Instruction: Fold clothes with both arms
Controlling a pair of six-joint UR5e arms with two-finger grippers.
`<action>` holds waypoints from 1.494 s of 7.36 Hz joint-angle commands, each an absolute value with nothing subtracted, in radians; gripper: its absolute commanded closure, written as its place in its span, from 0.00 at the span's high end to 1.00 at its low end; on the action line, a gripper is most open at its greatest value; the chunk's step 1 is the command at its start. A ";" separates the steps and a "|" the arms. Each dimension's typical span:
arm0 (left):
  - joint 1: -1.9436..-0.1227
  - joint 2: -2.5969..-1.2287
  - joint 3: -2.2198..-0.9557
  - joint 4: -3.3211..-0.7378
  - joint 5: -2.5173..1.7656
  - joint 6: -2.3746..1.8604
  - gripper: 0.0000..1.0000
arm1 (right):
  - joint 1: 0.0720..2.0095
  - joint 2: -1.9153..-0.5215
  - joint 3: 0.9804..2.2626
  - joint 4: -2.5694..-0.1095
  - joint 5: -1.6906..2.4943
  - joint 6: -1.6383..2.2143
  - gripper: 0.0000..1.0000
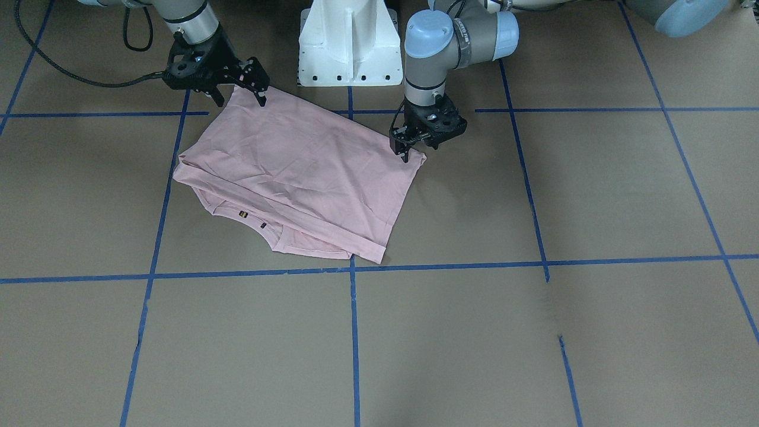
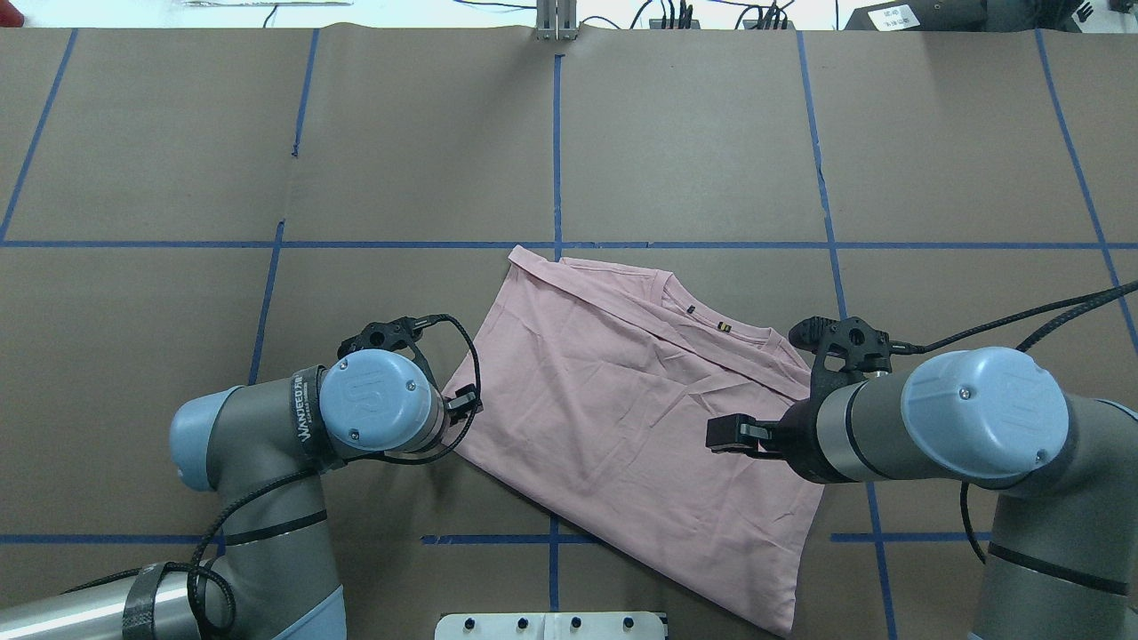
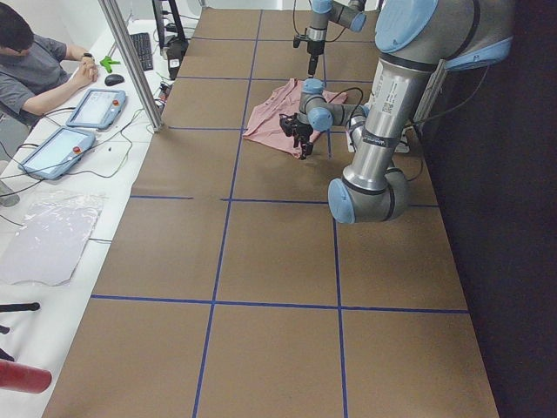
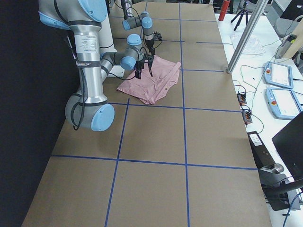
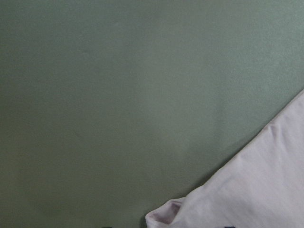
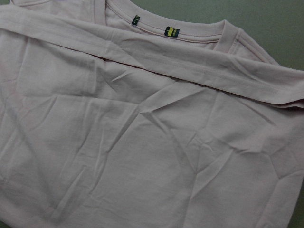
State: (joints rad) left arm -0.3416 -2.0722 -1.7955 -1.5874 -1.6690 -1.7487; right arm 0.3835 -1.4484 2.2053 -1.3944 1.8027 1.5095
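My left gripper pinches the shirt's corner [image 1: 424, 156] [image 5: 164, 214] next, since it puckers up into a small open fold while the rest lies flat.
The light pink T-shirt [image 1: 308, 172] lies folded and slightly askew on the brown table, also in the overhead view [image 2: 622, 418]. Its ribbed collar with small labels [image 1: 252, 218] peeks out at the far edge. The print is hidden. My left gripper [image 1: 415, 151] points down, low, at the shirt's near corner [image 5: 247, 194], open and holding nothing. My right gripper [image 1: 238, 95] is open with its fingers spread, raised above the right part of the shirt's body. Its wrist view shows the creased shirt and collar [image 6: 166, 33] from above.
The white pedestal [image 1: 350, 47] stands between the arms at the table's near edge. Blue tape lines [image 1: 354, 332] grid the table. An operator [image 3: 35, 61] sits beyond the far side with tablets [image 3: 96, 106], next to a metal post [image 3: 130, 61].
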 commanded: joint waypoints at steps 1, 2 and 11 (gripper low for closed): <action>-0.341 -2.072 -1.795 -1.588 -1.670 -1.749 0.61 | 0.385 -1.448 2.206 -1.394 1.804 1.509 1.00; -0.339 -2.071 -1.793 -1.589 -1.671 -1.746 0.37 | 0.385 -1.448 2.206 -1.394 1.804 1.509 1.00; -0.553 -2.118 -1.685 -1.652 -1.573 -1.613 0.00 | 0.391 -1.447 2.206 -1.394 1.793 1.516 1.00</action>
